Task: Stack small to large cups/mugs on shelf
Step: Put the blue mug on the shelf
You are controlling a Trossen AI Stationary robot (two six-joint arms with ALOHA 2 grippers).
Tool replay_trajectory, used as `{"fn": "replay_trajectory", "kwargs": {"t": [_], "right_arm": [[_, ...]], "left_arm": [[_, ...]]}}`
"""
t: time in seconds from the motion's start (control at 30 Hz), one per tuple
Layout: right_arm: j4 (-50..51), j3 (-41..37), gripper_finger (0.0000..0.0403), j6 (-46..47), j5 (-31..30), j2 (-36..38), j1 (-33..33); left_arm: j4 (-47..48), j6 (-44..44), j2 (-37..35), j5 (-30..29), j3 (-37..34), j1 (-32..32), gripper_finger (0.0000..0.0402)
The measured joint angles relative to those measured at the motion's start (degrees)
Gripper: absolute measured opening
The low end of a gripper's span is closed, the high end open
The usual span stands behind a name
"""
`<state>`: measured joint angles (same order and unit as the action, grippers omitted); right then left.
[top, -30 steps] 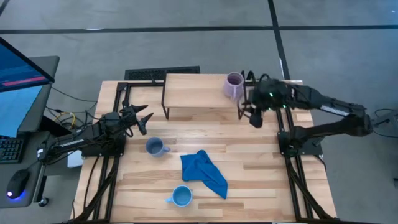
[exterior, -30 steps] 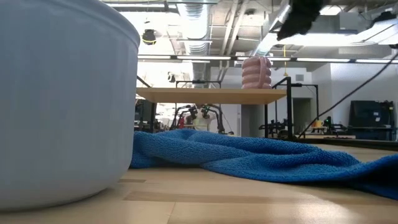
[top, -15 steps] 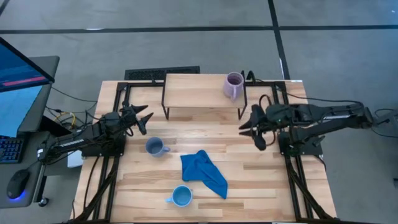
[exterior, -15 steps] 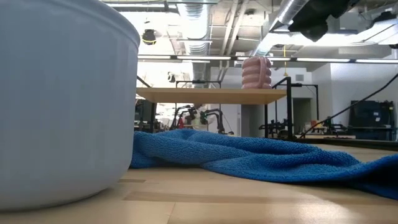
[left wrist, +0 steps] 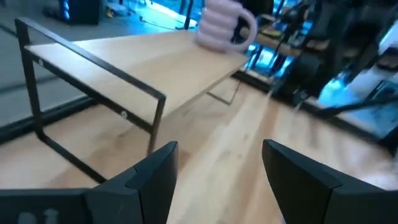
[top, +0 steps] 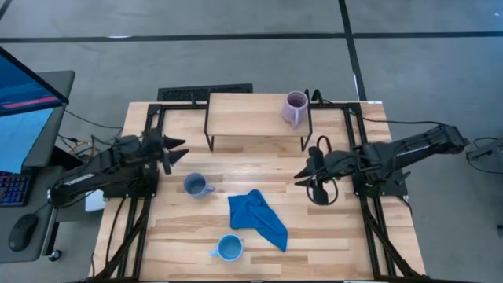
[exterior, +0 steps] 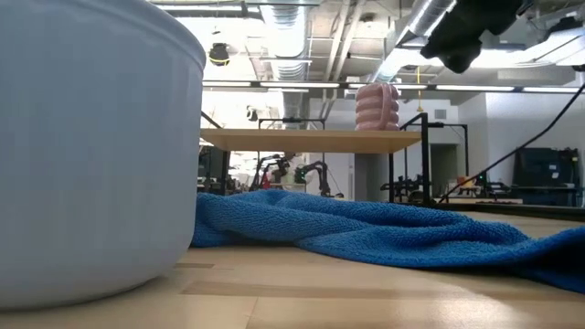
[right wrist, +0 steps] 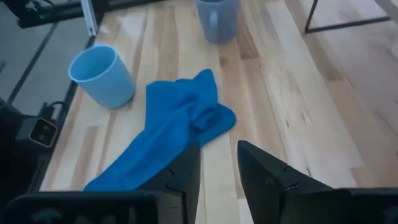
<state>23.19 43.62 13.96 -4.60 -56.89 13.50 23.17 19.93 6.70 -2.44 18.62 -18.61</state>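
Note:
The grey-blue mug will be picked up next by its rim with my left gripper, to stack the cups on the shelf.
The pale purple mug stands upright on the right end of the light-wood shelf; it also shows in the left wrist view. The grey-blue mug stands on the tabletop left of centre. The bright light blue mug stands near the table's near edge. My left gripper is open and empty, left of the shelf and beyond the grey-blue mug. My right gripper is open and empty above the tabletop, to the right of the blue cloth.
The blue cloth lies crumpled on the tabletop to the right of the two lower mugs, seen in the right wrist view with the light blue mug and the grey-blue mug. The shelf stands on thin black legs. Black frame rails run along both table sides.
My right gripper has gone from beside the purple mug at the shelf's right end toward the table's near edge and a little left, ending over the tabletop right of the cloth. The purple mug stays on the shelf. My left gripper has drawn back slightly toward the table's left edge.

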Motion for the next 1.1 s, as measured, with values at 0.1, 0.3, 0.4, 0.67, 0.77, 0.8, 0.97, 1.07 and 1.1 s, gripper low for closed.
{"fn": "replay_trajectory", "kwargs": {"t": [0.1,0.3,0.4,0.67,0.77,0.8,0.97,1.07,1.1], "right_arm": [[0.4,0.0,0.0128,0.0,0.0,-0.7,0.0],[0.5,0.0,0.0128,-0.3,-0.3,-0.6,-0.1],[0.5,0.0,0.0128,-0.3,-1.9,-0.6,-0.1],[1.0,0.0,0.0128,-2.4,-3.4,-0.6,-2.5],[2.2,0.0,0.0128,-2.4,-3.4,-0.6,-3.6],[2.6,0.0,0.0128,-2.4,-3.4,-0.6,-4.0],[3.2,0.0,0.0128,-4.7,-3.4,-0.6,-5.9],[3.2,0.0,0.0128,-5.4,-3.4,-0.6,-6.9],[3.2,0.0,0.0128,-5.4,-3.4,-0.6,-7.3]], "left_arm": [[8.5,5.2,0.1,0.2,5.4,0.5,0.0224],[24.1,14.7,0.5,-0.4,14.0,1.1,0.0224],[28.9,17.8,2.2,-0.4,15.6,1.1,0.0216],[30.0,22.9,14.4,8.3,16.1,1.1,0.0164],[30.1,23.4,19.7,13.0,16.1,1.1,0.0147],[30.1,23.4,21.1,14.3,16.1,1.1,0.0143],[30.1,24.0,27.1,16.3,16.1,1.5,0.0124],[30.0,24.7,29.4,16.6,16.1,2.5,0.0117],[30.0,25.5,30.2,16.8,16.1,3.0,0.0115]]}}
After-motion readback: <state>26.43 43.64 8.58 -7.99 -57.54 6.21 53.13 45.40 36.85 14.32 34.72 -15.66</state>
